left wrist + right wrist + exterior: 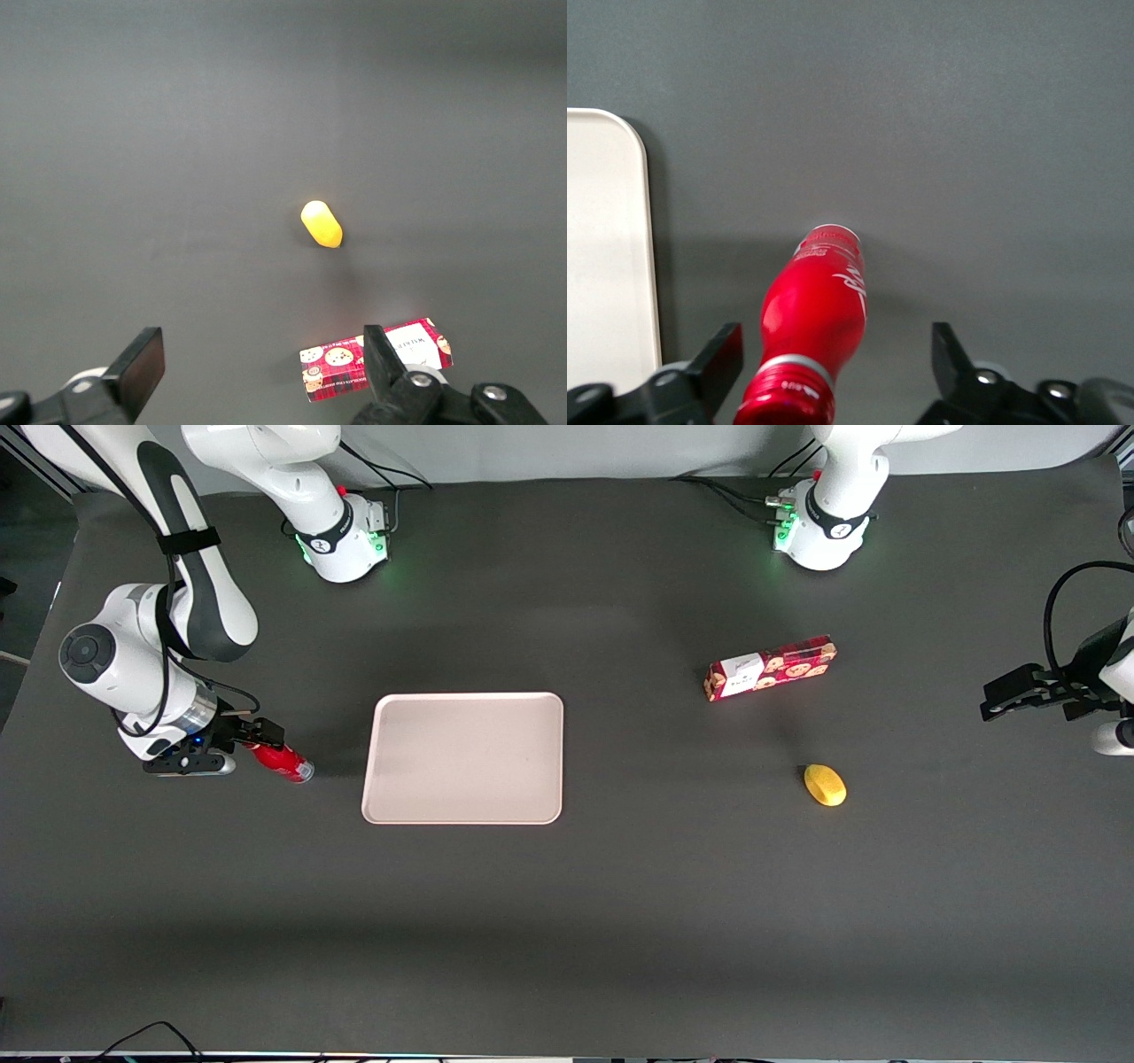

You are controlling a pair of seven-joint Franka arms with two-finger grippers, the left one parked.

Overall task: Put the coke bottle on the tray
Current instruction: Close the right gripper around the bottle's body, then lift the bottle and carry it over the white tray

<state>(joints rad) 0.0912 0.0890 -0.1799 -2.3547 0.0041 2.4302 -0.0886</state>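
Observation:
Next, the right gripper grips the coke bottle by its cap end point(786, 397) to place it on the tray point(607, 252).
The coke bottle point(282, 762), small and red, stands upright on the dark table beside the tray point(463, 757), toward the working arm's end. Its base is down on the table and its cap is toward the wrist. My right gripper point(251, 746) is open around the cap end. In the right wrist view the coke bottle point(815, 305) sits between the spread fingers of the gripper point(835, 354), closer to one finger point(722, 352), with a gap on each side. The pale tray's rim point(645, 230) runs alongside the bottle. Nothing lies on the tray.
A red snack box point(771, 667) and a yellow oval object point(825, 785) lie toward the parked arm's end of the table. The left wrist view shows the same box point(345, 363) and yellow object point(322, 224).

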